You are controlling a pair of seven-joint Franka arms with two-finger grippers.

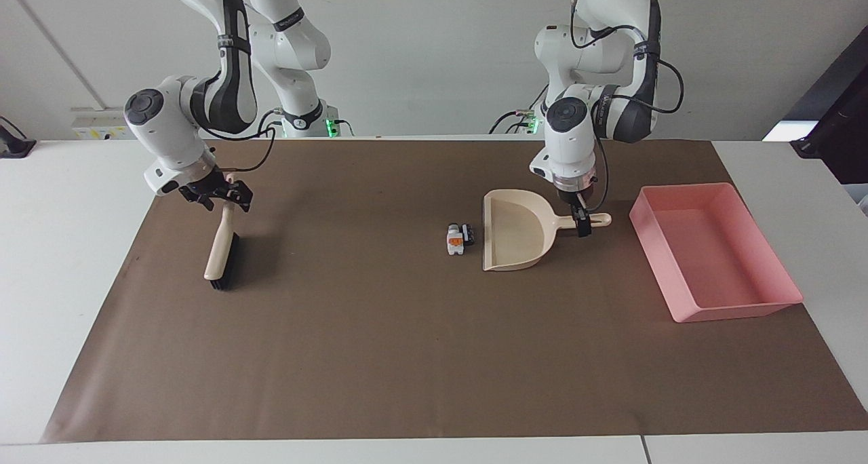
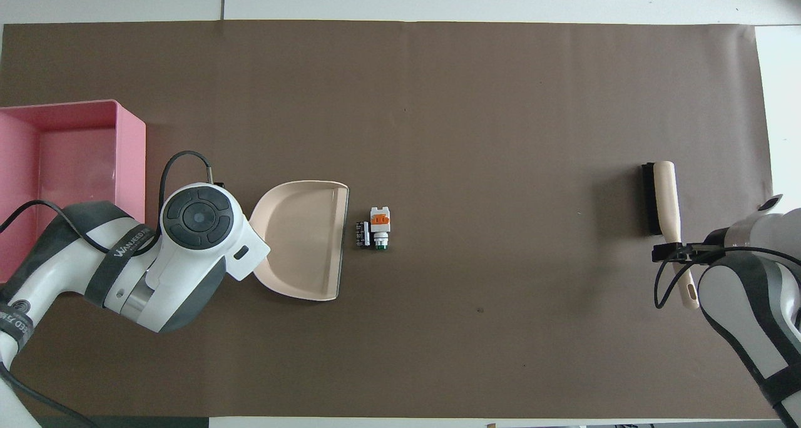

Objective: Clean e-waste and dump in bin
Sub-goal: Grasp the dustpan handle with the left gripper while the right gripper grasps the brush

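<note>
I should close my right gripper, and it would hold the handle. Its fingers reach across the brush's wooden handle [image 2: 679, 237], past the brush's bristle side.
The e-waste [image 1: 459, 239] is a tiny white-grey bit with orange and green marks and a small black block, lying together on the brown mat just off the open mouth of the beige dustpan [image 1: 515, 237]. It also shows in the overhead view [image 2: 375, 228], next to the dustpan [image 2: 306, 240]. My left gripper [image 1: 580, 224] is down at the dustpan's handle. My right gripper [image 1: 220, 197] is at the top of the handle of a beige brush [image 1: 220, 250] with black bristles. The pink bin [image 1: 736, 310] stands at the left arm's end of the table.
The brown mat [image 1: 380, 355] covers most of the white table. The brush [image 2: 663, 196] lies at the right arm's end. The bin [image 2: 134, 159] is partly covered by my left arm in the overhead view.
</note>
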